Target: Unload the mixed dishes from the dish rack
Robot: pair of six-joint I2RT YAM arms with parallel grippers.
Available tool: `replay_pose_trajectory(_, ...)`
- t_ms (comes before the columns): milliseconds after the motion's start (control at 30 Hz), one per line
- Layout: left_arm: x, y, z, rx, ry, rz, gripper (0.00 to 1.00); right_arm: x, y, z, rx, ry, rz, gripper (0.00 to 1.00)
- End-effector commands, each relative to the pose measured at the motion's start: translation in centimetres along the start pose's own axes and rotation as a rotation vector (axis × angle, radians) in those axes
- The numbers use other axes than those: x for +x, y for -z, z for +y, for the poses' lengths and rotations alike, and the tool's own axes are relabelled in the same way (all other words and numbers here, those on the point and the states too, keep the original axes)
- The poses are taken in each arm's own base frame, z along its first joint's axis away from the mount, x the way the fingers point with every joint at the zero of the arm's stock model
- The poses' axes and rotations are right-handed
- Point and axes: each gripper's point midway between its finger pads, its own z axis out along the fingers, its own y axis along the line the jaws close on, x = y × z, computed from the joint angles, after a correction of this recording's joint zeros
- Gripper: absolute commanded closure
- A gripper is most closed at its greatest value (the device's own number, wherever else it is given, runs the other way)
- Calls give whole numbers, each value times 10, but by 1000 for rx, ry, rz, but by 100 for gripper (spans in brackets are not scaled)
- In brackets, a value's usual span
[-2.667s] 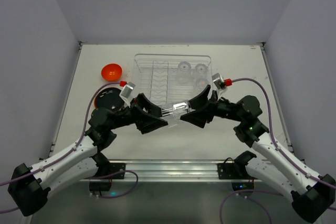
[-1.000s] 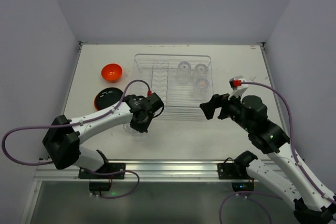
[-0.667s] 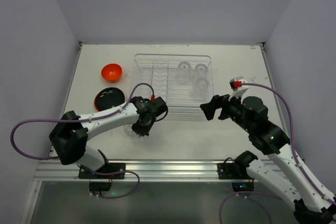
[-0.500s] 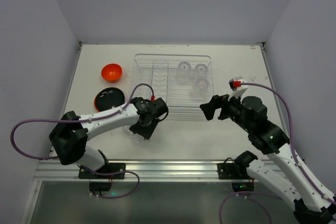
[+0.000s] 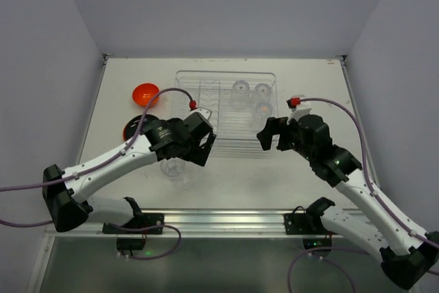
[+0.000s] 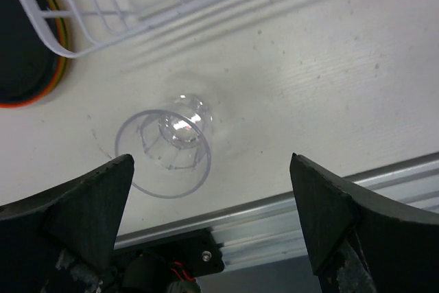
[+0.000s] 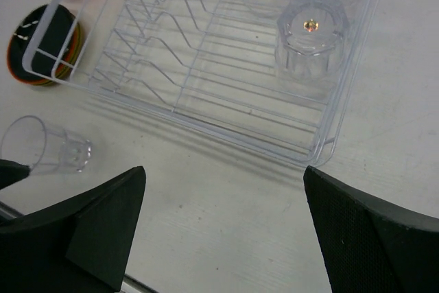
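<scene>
The rack's nearest tumbler is the one my right gripper should take next by its base (image 5: 263, 108) (image 7: 313, 24), so the tumbler's rim end stays free to hand over.
The clear dish rack (image 5: 226, 73) sits at mid-table with three clear tumblers (image 5: 261, 110) upside down in its right part. Another tumbler (image 5: 175, 169) stands alone on the table in front of the rack's left corner. My left gripper (image 5: 199, 149) hangs open just above and right of it, with nothing between its fingers; the left wrist view shows the tumbler (image 6: 168, 156) free below the left gripper (image 6: 211, 169). My right gripper (image 5: 269, 134) is open and empty over the rack's near right corner. The orange bowl (image 5: 145, 93) and a plate stack (image 5: 132, 128) with a black plate on top lie left of the rack.
The metal rail (image 5: 219, 221) runs along the table's near edge, close below the lone tumbler. In the right wrist view the rack's rim (image 7: 206, 125) lies ahead of the right gripper (image 7: 224, 173), with three tumblers (image 7: 309, 46) inside and the plate stack (image 7: 41, 53) at far left.
My left gripper has opened, let go of the tumbler on the table, and pulled back up toward the rack. The right arm has moved right, then slightly back left toward the rack.
</scene>
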Motion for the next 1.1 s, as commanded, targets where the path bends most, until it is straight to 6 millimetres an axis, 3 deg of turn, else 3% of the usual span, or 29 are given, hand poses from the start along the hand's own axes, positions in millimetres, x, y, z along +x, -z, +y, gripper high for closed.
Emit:
replay_pose_trajectory(0,-53,34,20,-73,115,-254,0,-6,-29,-14,128,-43,28,1)
replay_pose_trajectory(33,-70,46,20,-41,159,-357,0,-12,-36,-12,138,-46,35,1)
replay_pose_trajectory(100,-85,55,30,-63,175,-470,0,2,-62,-17,183,-28,122,1)
replay_pose_trajectory(133,-91,61,38,-76,203,-536,0,-8,-69,-15,189,-24,117,1)
replay_pose_trajectory(200,-95,65,76,-225,272,-585,0,0,-91,-21,220,-12,178,1)
replay_pose_trajectory(233,-95,67,92,-271,305,-591,0,-12,-97,-19,229,-12,165,1)
replay_pose_trajectory(267,-93,63,124,-343,376,-575,0,-6,-107,-30,291,1,195,1)
replay_pose_trajectory(333,-85,57,163,-381,465,-554,0,-23,-113,-42,363,18,165,1)
replay_pose_trajectory(400,-83,60,176,-374,504,-595,0,-31,-120,-47,388,50,175,1)
replay_pose_trajectory(633,-52,20,167,-347,410,-463,0,-42,-143,-68,433,15,220,1)
replay_pose_trajectory(667,-51,21,164,-323,409,-474,0,-50,-147,-67,436,8,211,1)
replay_pose_trajectory(867,-37,32,164,-287,441,-556,0,-33,-165,-84,505,-12,269,4)
replay_pose_trajectory(1067,-37,30,157,-245,441,-568,0,-20,-176,-88,524,-50,295,7)
